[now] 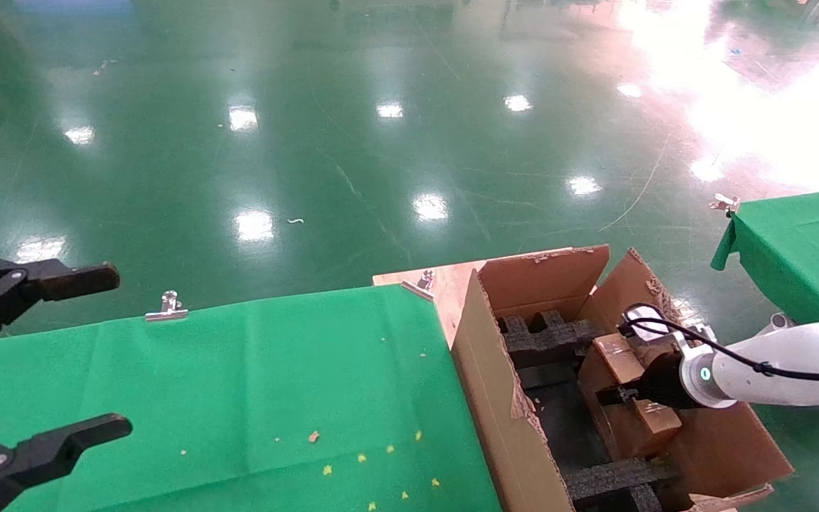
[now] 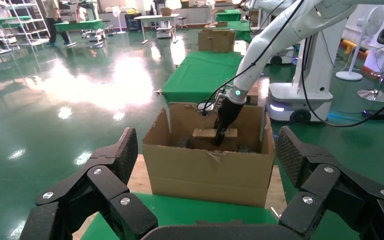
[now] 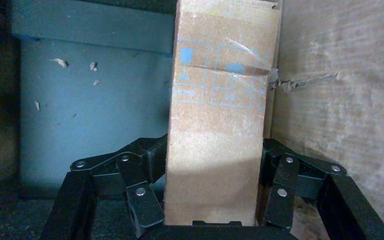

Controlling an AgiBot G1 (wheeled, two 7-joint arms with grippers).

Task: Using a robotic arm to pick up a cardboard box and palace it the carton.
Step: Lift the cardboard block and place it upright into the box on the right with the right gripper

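Observation:
I need to let go of the cardboard box (image 1: pixel 616 355) with my right gripper, because it sits low beside the black foam in the head view and would stay in the carton.
The white robotic arm (image 1: pixel 786 363) with its green-lit ring reaches into the carton (image 1: pixel 480 370) from the right. My right gripper (image 1: pixel 637 391) is shut on the cardboard box (image 1: pixel 616 355) and holds it low inside the carton, close to the carton's right wall. In the right wrist view the box (image 3: pixel 220 115) fills the space between the black fingers (image 3: pixel 145 160) of the right gripper (image 3: pixel 214 150). The left wrist view shows the carton (image 2: pixel 207 172), the box (image 2: pixel 202 139) and the right gripper (image 2: pixel 220 137) from across. My left gripper (image 1: pixel 89 355) is open and empty, above the green table at the far left.
Black foam inserts (image 1: pixel 544 334) lie inside the carton at its far and near ends. The carton stands on a wooden board (image 1: pixel 445 284) beside the green-clothed table (image 1: pixel 239 384). A second green table (image 1: pixel 800 242) stands at the right. Metal clips (image 1: pixel 166 307) hold the cloth.

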